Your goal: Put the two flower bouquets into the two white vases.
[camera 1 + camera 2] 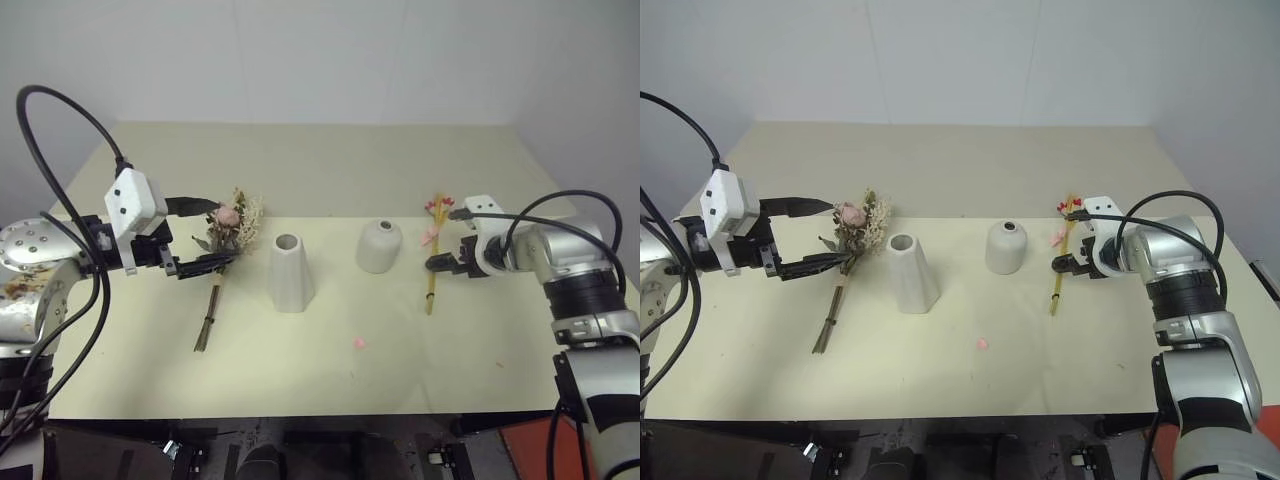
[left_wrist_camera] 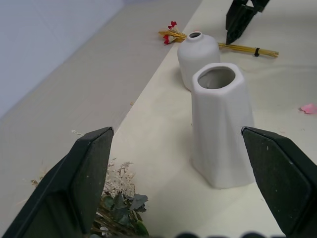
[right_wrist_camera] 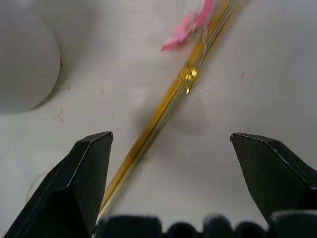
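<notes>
My right gripper grips the thin yellow stalk by its bare stem next, to set it into a white vase.
The bushy flower bouquet lies flat on the table, its pink rose head between the spread fingers of my left gripper, which is open and holds nothing. Just to its right stands the taller faceted white vase, upright. The shorter rounded white vase stands further right. The thin yellow stalk with pink-red blossoms lies beyond it. My right gripper hangs open low over this stalk, which runs between its fingers. The left wrist view looks past both vases to the right gripper.
A loose pink petal lies on the cream table in front of the vases. A pink blossom attached to the stalk rests beside it. Black cables loop off both arms. A wall stands behind the table.
</notes>
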Robot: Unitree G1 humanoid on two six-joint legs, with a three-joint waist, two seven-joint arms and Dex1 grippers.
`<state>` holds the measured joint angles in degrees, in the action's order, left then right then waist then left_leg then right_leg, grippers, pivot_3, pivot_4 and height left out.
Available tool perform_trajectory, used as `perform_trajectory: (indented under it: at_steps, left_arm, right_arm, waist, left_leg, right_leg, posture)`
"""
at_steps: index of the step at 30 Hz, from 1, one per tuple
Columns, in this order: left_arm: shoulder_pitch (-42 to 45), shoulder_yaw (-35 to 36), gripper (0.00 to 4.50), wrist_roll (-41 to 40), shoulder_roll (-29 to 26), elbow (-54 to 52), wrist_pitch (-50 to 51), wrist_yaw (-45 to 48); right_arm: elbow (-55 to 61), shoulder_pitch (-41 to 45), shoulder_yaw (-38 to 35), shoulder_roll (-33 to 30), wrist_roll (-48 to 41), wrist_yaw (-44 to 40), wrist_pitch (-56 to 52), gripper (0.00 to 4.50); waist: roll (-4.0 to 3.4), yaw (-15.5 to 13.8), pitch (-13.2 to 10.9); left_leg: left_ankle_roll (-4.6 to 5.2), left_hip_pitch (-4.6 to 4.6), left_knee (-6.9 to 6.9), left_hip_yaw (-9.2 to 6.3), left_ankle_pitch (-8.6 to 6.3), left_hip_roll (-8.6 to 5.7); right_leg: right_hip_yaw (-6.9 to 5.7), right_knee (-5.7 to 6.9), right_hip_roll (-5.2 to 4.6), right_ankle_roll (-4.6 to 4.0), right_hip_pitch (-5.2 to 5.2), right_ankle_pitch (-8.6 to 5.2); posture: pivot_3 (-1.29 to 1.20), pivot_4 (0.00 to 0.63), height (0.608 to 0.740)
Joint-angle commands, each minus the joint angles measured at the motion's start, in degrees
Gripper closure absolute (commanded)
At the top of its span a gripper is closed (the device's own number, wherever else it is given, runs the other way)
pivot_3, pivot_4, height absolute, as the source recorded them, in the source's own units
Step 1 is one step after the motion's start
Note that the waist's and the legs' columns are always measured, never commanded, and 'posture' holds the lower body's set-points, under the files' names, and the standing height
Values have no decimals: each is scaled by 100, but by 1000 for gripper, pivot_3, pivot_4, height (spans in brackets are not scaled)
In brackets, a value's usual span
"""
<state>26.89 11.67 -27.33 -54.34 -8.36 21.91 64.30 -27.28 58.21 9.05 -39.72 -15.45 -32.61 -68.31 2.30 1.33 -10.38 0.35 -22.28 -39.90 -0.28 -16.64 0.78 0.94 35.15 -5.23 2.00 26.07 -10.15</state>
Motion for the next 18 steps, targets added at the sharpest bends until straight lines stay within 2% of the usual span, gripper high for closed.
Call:
perform_trajectory:
  at_steps: [1, 2, 5, 15, 16, 18]
  left_arm:
    - [-16, 227, 0, -86, -119, -273, 49, -86]
    - [-34, 236, 0, -89, -116, -308, 68, -105]
    - [-116, 296, 0, -112, -108, -428, 143, -170]
    - [-243, 326, 0, -75, -117, -521, 204, -259]
    - [-239, 318, 0, -78, -106, -521, 206, -267]
    - [-221, 303, 0, -97, -78, -512, 209, -284]
  right_arm:
    - [-334, 221, 22, 76, 180, -160, 270, 38]
    - [-442, 263, 26, 115, 220, -195, 309, 38]
    - [-753, 354, 96, 244, 338, -334, 411, 626]
    - [-1477, 531, 84, 537, 698, -418, 635, 4212]
    - [-1486, 544, 78, 542, 715, -432, 628, 4470]
    - [-1500, 561, 78, 553, 760, -414, 610, 4470]
  waist:
    - [0, 4, 0]
    - [0, 9, 0]
    - [0, 31, 0]
    - [-1, 117, 1]
    - [-1, 125, 1]
    - [-1, 128, 1]
  left_leg:
    - [0, 1, 0, 0, 0, 1]
    - [-1, 2, 0, 0, 1, 1]
    - [-3, 1, -1, 0, 2, 0]
    - [-12, 4, -1, -1, 7, 1]
    - [-13, 4, -1, -2, 8, 1]
    - [-15, 7, -1, -2, 9, 1]
  right_leg:
    - [0, 0, 1, -1, 0, 0]
    - [0, 1, 0, -1, 0, 0]
    - [1, 7, 0, -2, 0, 2]
    - [1, 14, 0, -4, 0, 4]
    - [1, 16, 0, -4, 0, 4]
    - [2, 20, 1, -5, 0, 4]
  posture:
    - [0, 150, 740]
    - [0, 150, 740]
    - [0, 150, 740]
    - [0, 150, 740]
    - [0, 150, 740]
    - [0, 150, 740]
